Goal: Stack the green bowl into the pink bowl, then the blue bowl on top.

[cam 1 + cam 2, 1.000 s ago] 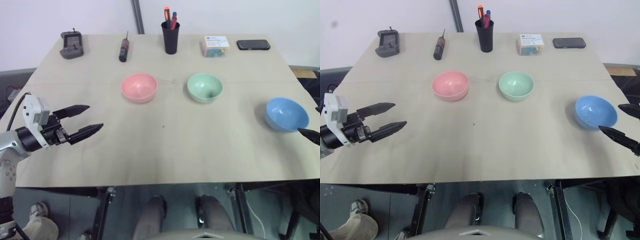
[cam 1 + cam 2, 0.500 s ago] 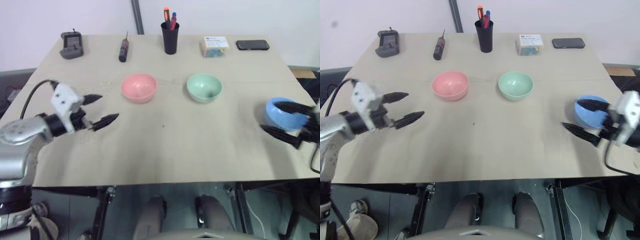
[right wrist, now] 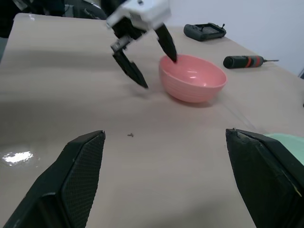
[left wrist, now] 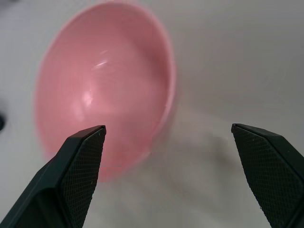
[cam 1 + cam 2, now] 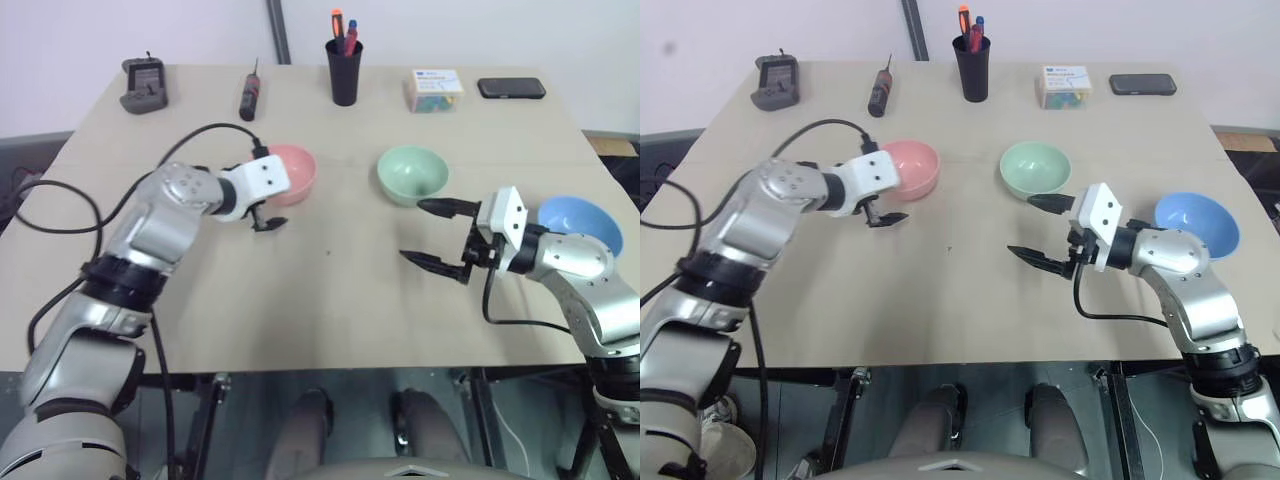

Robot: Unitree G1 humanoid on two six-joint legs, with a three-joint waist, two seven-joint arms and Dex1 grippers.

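Observation:
My right gripper grabs the green bowl by its rim (image 5: pixel 413 200) next, to nest the green bowl inside the pink bowl (image 5: pixel 300 168).
The pink bowl (image 5: pixel 300 168) sits left of centre on the tan table, partly behind my left wrist. My left gripper (image 5: pixel 268 212) is open at the bowl's near rim, one fingertip (image 3: pixel 172 56) over the rim and the other over bare table. In the left wrist view the pink bowl (image 4: pixel 102 90) lies mostly beyond the left finger, with only one side of its rim between the spread fingers. The green bowl (image 5: pixel 412 174) stands to its right. My right gripper (image 5: pixel 411 230) hangs open and empty just in front of the green bowl, pointing left. The blue bowl (image 5: pixel 585 218) rests behind my right forearm, near the right edge.
Along the far edge stand a dark controller (image 5: pixel 143 87), a screwdriver (image 5: pixel 248 96), a black pen cup (image 5: pixel 343 70), a small box (image 5: pixel 435 90) and a phone (image 5: pixel 511 88). The table's near edge (image 5: pixel 330 368) runs beneath both arms.
Both arms swung inward. The left gripper moved right and forward to the pink bowl and rolled over. The right gripper moved left, from beside the blue bowl to in front of the green one.

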